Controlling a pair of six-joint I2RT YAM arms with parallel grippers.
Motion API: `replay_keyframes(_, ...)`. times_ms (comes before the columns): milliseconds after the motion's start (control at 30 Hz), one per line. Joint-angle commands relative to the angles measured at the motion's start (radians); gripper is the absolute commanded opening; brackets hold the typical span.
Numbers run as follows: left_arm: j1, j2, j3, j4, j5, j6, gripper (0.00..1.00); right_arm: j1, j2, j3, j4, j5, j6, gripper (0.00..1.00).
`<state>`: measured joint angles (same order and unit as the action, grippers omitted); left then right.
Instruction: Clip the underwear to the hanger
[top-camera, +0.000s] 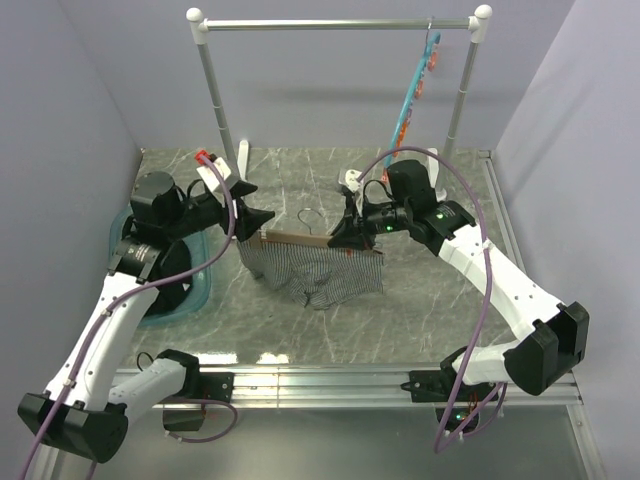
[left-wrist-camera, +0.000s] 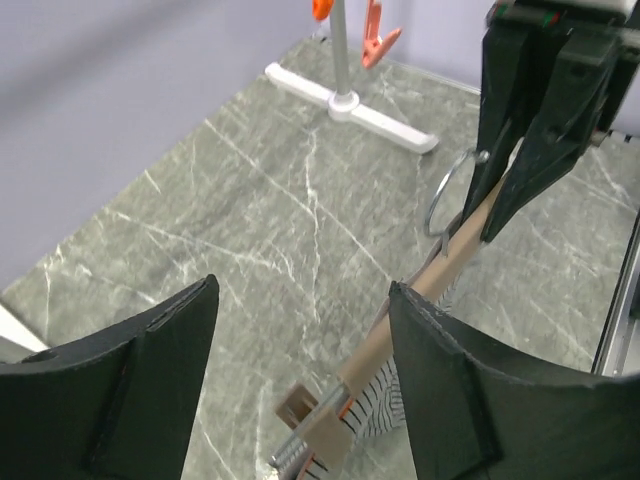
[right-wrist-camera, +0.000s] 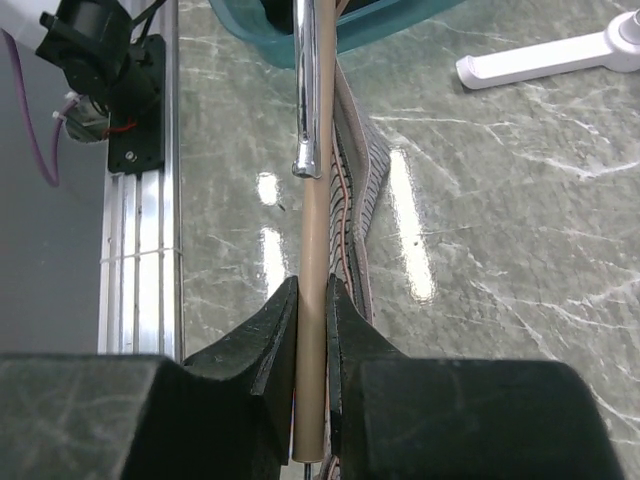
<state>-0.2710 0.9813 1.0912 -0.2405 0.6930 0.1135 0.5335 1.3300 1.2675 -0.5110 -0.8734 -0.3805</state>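
I will grab the hanger's bar near its loose end (top-camera: 274, 237) (left-wrist-camera: 348, 392) with my left gripper next. The hanger's hook then stays free to hang on the rack.
The wooden hanger (top-camera: 320, 241) is held level above the table, its silver hook (top-camera: 311, 217) pointing back. The striped underwear (top-camera: 318, 272) hangs below the bar. My right gripper (top-camera: 352, 236) is shut on the bar near its right end; in the right wrist view the fingers (right-wrist-camera: 275, 340) pinch the bar (right-wrist-camera: 313, 250), with the underwear (right-wrist-camera: 356, 170) beside it. My left gripper (top-camera: 260, 218) is open at the bar's left end. In the left wrist view its fingers (left-wrist-camera: 130, 390) stand wide apart around the end clip (left-wrist-camera: 318, 425), where striped cloth (left-wrist-camera: 395, 400) sits.
A clothes rack (top-camera: 340, 24) stands at the back with a teal hanger with orange clips (top-camera: 413, 100) on it. Its white feet (top-camera: 238, 160) rest on the marble table. A teal basket (top-camera: 195, 292) sits under my left arm. A metal rail (top-camera: 320, 380) runs along the near edge.
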Motion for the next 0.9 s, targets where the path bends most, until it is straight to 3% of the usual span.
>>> replay_keyframes(0, 0.001, -0.001, 0.056, 0.044, 0.046, -0.019, 0.74, 0.000, -0.026, 0.013, 0.002, -0.047, -0.037, 0.00)
replay_keyframes(100, 0.032, 0.045, 0.134, -0.046, 0.112, 0.014, 0.77, 0.000, -0.037, 0.006, -0.011, -0.055, -0.086, 0.00)
replay_keyframes(200, 0.046, 0.105, 0.208, -0.159, 0.210, 0.047, 0.72, -0.001, -0.045, 0.000, -0.023, -0.071, -0.127, 0.00)
replay_keyframes(400, 0.055, 0.137, 0.217, -0.204, 0.338, 0.070, 0.66, -0.001, -0.048, 0.006, -0.057, -0.076, -0.204, 0.00)
replay_keyframes(467, 0.046, 0.177, 0.240, -0.307, 0.375, 0.121, 0.65, 0.000, -0.043, 0.021, -0.075, -0.088, -0.224, 0.00)
replay_keyframes(600, -0.011, 0.240, 0.318, -0.520, 0.318, 0.367, 0.64, -0.001, -0.034, 0.041, -0.110, -0.108, -0.262, 0.00)
replay_keyframes(867, -0.145, 0.286, 0.338, -0.695, 0.162, 0.581, 0.64, 0.000, -0.026, 0.053, -0.107, -0.121, -0.274, 0.00)
